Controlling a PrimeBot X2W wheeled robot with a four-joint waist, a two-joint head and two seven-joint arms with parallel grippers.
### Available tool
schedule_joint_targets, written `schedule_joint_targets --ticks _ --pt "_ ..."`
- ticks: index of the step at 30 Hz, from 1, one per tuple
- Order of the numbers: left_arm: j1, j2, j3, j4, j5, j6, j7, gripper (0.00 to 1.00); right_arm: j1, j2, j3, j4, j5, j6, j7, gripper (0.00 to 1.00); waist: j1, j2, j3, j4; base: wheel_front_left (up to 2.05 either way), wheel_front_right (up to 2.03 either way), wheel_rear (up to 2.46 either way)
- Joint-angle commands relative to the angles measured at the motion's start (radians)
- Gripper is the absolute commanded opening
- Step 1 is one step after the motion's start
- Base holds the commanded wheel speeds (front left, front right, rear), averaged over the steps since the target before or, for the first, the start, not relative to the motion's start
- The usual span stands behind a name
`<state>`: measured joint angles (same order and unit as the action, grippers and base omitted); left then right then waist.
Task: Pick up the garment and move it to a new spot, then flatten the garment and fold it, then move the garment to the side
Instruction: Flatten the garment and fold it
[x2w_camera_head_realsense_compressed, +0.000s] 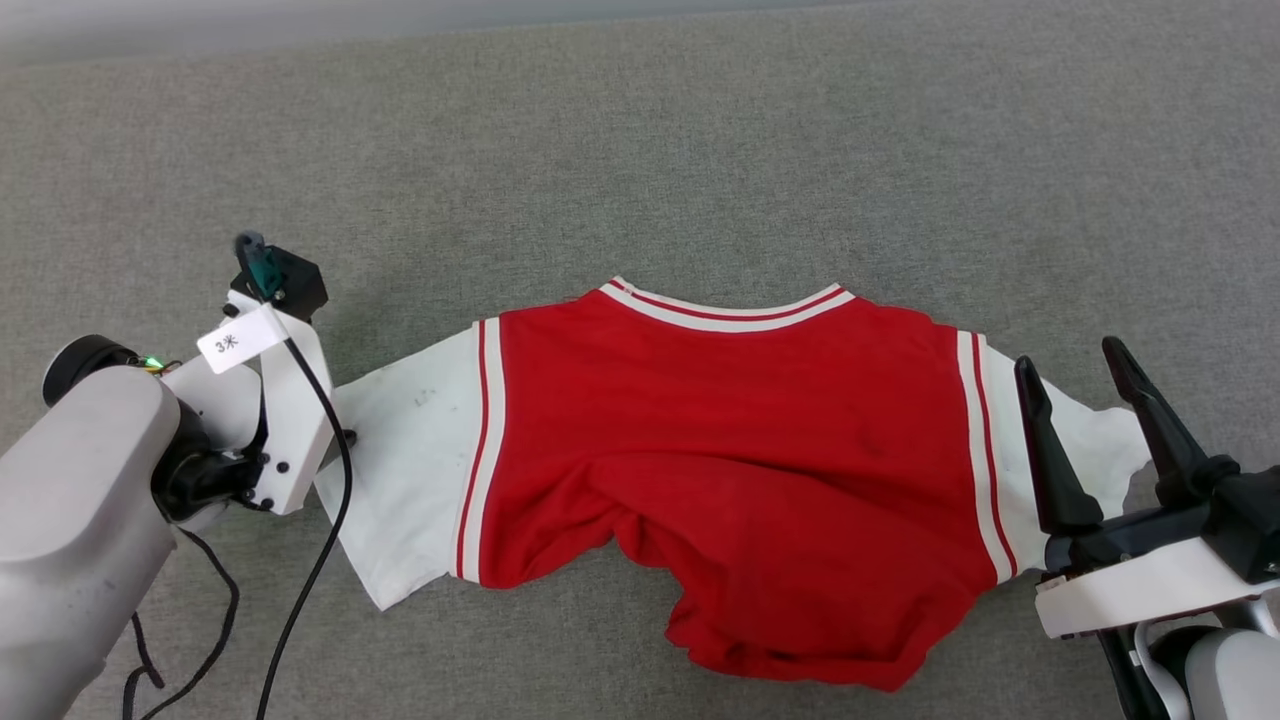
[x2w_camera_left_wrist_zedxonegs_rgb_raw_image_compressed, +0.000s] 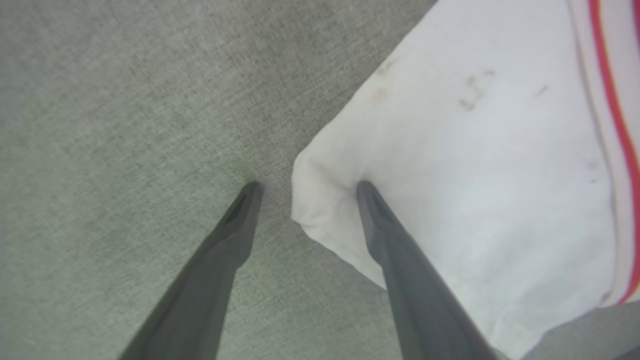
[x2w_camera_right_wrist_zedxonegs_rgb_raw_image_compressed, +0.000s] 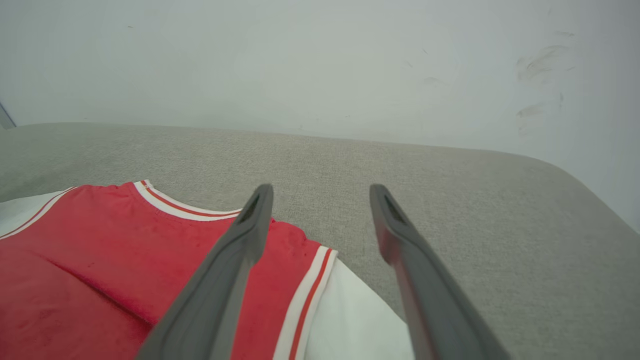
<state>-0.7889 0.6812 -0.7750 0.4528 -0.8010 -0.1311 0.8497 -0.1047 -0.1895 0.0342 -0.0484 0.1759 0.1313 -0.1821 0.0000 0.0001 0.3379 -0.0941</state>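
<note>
The outer corner of the white sleeve (x2w_camera_left_wrist_zedxonegs_rgb_raw_image_compressed: 315, 195) puckers up while the rest of the sleeve lies flat. The left gripper grabs the garment there next.
The garment (x2w_camera_head_realsense_compressed: 740, 430) lies spread on the grey surface with its plain red side up, collar at the far side and white sleeves out to both sides. Its print is hidden. The lower hem is bunched and rumpled toward the near right. In the left wrist view my left gripper (x2w_camera_left_wrist_zedxonegs_rgb_raw_image_compressed: 308, 187) is open and points down at the left sleeve's (x2w_camera_left_wrist_zedxonegs_rgb_raw_image_compressed: 500, 175) outer corner. One fingertip rests on that sleeve and the other on bare surface. My right gripper (x2w_camera_head_realsense_compressed: 1070, 360) is open and empty, hovering over the right sleeve (x2w_camera_right_wrist_zedxonegs_rgb_raw_image_compressed: 350, 320), fingers (x2w_camera_right_wrist_zedxonegs_rgb_raw_image_compressed: 235, 260) pointing toward the far edge.
The grey fabric-covered surface (x2w_camera_head_realsense_compressed: 640, 150) stretches wide around the shirt, ending at a pale wall (x2w_camera_right_wrist_zedxonegs_rgb_raw_image_compressed: 320, 65) with a rounded corner at the far right. A black cable (x2w_camera_head_realsense_compressed: 310, 570) and a white tag (x2w_camera_head_realsense_compressed: 240, 340) hang from my left wrist.
</note>
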Motion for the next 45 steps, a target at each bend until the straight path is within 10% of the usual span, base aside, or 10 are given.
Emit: schedule_joint_targets --ticks 1,2,3,19,32,45 --pt "0.033 -0.017 -0.036 0.031 -0.005 0.003 -0.005 0.93 -0.012 0.003 -0.001 0.004 -0.001 -0.001 -0.005 1.0 0.0 -0.0001 0.002 -0.001 0.0 0.0 0.0" --pt "0.037 -0.018 -0.046 0.037 -0.011 0.003 -0.014 0.13 -0.013 0.003 -0.002 0.007 -0.002 -0.001 -0.007 1.0 0.0 -0.0001 0.001 -0.001 0.0 0.0 0.0" --pt "0.036 -0.017 -0.057 0.042 -0.016 0.003 -0.025 0.0 -0.012 0.003 -0.004 0.009 -0.002 -0.001 -0.009 1.0 0.0 -0.0001 0.0 0.001 0.0 0.0 0.0" --pt "0.012 0.086 0.028 0.032 -0.001 0.017 -0.445 0.0 -0.056 -0.233 -0.116 0.022 -0.001 -0.001 0.1 1.0 0.0 -0.0001 -0.097 0.067 0.0 0.0 0.0" --pt "0.018 0.077 0.02 -0.12 0.051 0.072 -0.526 0.0 -0.219 -0.583 0.183 0.035 0.359 -0.001 0.666 1.0 0.0 -0.0001 -0.075 0.126 0.0 0.0 0.0" --pt "-0.032 0.048 0.008 -0.187 0.089 0.089 -0.551 0.0 -0.357 -0.58 0.399 0.196 0.498 -0.001 0.901 1.0 0.0 -0.0001 -0.004 0.175 0.0 0.0 0.0"
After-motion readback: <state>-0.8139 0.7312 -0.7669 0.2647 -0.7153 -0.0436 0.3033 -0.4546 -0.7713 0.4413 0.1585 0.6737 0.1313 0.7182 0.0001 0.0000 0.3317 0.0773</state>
